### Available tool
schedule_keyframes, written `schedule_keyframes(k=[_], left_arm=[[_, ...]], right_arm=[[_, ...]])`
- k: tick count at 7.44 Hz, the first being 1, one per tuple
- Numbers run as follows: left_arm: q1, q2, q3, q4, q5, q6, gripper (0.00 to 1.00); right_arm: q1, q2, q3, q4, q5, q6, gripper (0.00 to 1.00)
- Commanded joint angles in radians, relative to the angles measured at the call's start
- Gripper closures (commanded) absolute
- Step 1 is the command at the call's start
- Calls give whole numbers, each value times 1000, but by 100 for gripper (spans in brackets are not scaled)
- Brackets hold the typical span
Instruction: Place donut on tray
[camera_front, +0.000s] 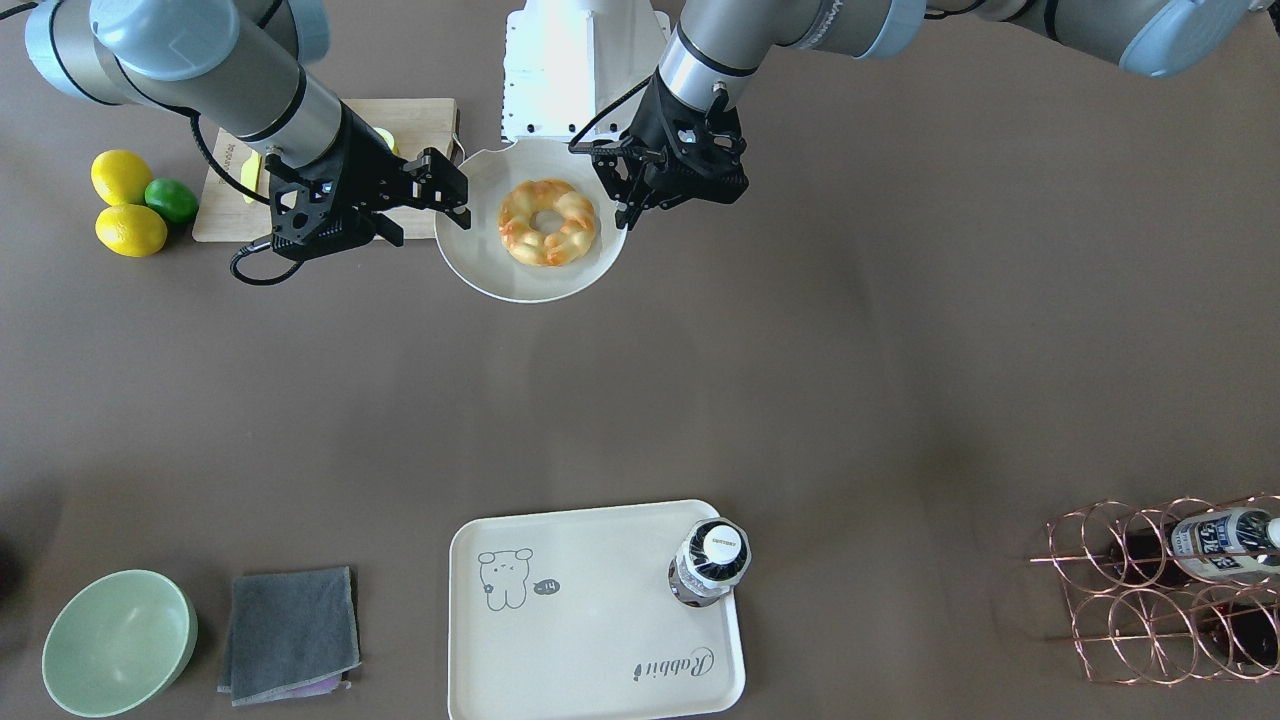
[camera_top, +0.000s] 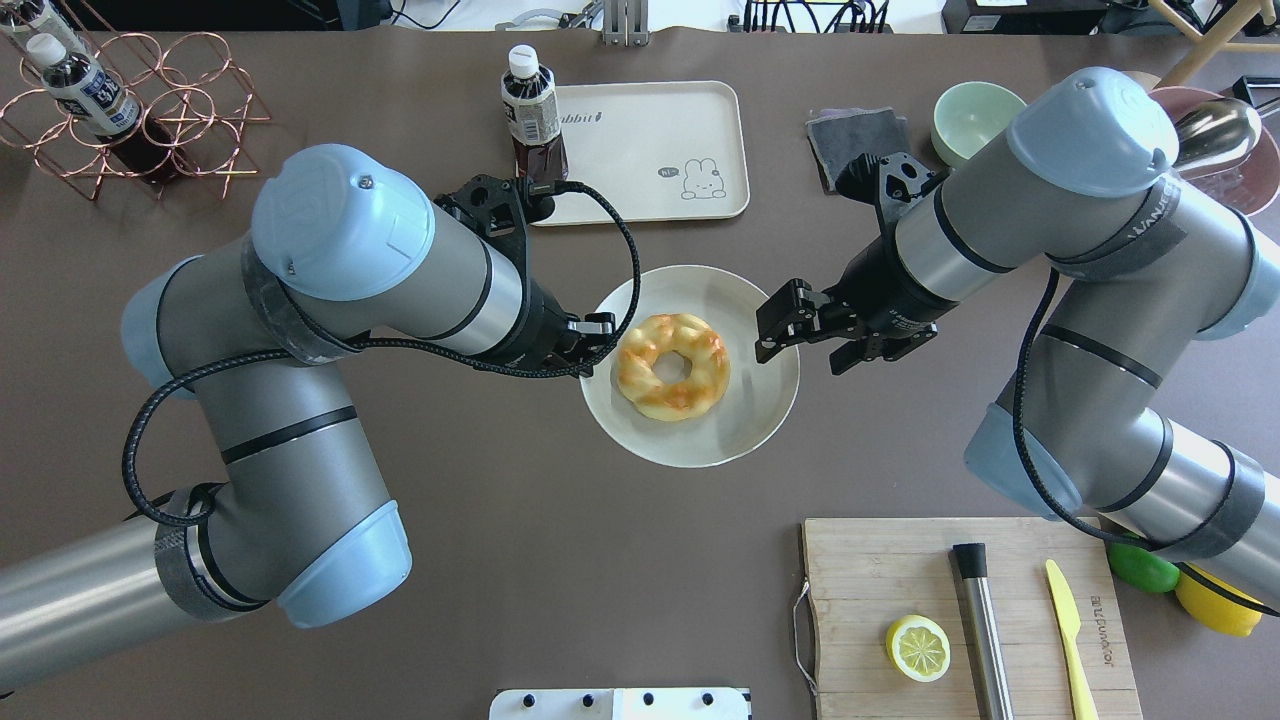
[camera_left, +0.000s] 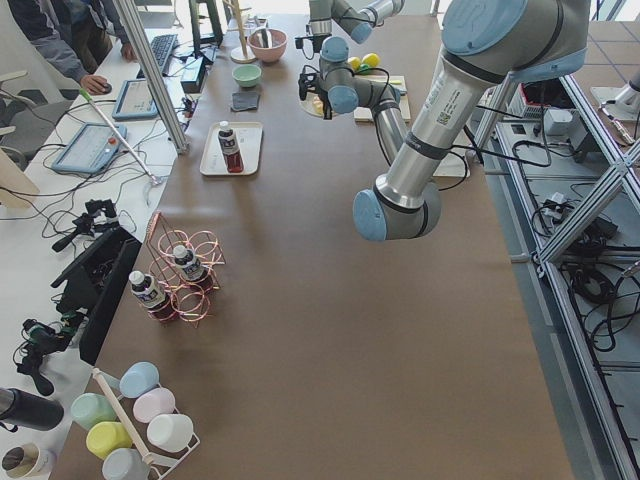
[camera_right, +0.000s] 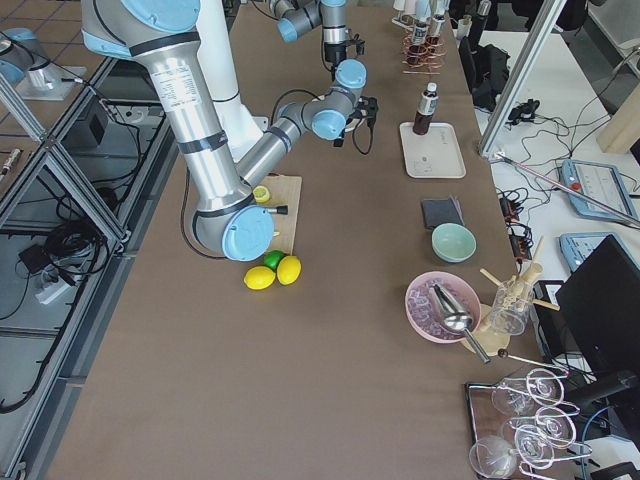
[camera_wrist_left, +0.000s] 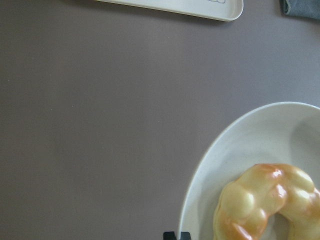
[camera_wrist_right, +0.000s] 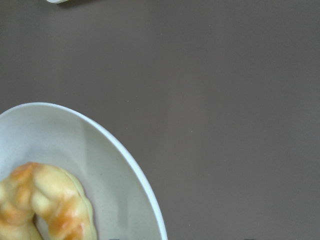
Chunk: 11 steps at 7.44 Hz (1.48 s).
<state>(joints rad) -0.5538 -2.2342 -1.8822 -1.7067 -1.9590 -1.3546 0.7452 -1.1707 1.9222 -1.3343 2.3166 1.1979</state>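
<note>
I need to carry the donut (camera_front: 547, 246) over to the tray, so I should next grab the white plate by its rim (camera_front: 443, 246) with my right gripper.
The golden twisted donut (camera_top: 672, 366) lies on a round white plate (camera_top: 755, 425) mid-table, and it shows in the front view too (camera_front: 547, 222). My left gripper (camera_top: 597, 338) is shut on the plate's left rim; its fingertips (camera_wrist_left: 176, 235) show on each side of the rim. My right gripper (camera_top: 805, 345) is open and empty over the plate's right rim. The cream tray (camera_top: 650, 150) with the bear drawing lies at the far side of the table, apart from both grippers, and also shows in the front view (camera_front: 600, 640).
A dark drink bottle (camera_top: 530, 110) stands on the tray's left end. A grey cloth (camera_top: 850, 135) and green bowl (camera_top: 975, 120) sit right of the tray. A cutting board (camera_top: 880, 560) with a lemon half, knife and rod lies near right. A copper bottle rack (camera_top: 130, 110) stands far left.
</note>
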Motion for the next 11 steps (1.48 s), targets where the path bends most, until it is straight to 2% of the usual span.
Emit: schedule_keyframes(k=[1,2,3,6,7,8,9,11], left_arm=[[0,-2,0,-1,15,-14,100],[0,-4,-2,-1,18,-15,100],[-1,-4,-2,-1,20,-15,100],[0,-4,-8,-2,18,-35,100],[0,-4,-8,-5,15,-47,85],[0,-4,-6,-4,18,-49,39],[0,-2,-3,-2,20,-51,4],[-3,2,-8,-1,20,-51,3]], right_arm=[[-1,-3,12,0,4,2,65],[-1,-1,18,0,9,0,86],[-1,-1,24,1,10,0,100],[-4,-3,24,1,7,2,100],[-4,-3,24,1,9,2,100],[-6,-3,23,1,7,2,100],[-9,-3,24,1,7,2,100],[-10,-1,24,1,7,2,100]])
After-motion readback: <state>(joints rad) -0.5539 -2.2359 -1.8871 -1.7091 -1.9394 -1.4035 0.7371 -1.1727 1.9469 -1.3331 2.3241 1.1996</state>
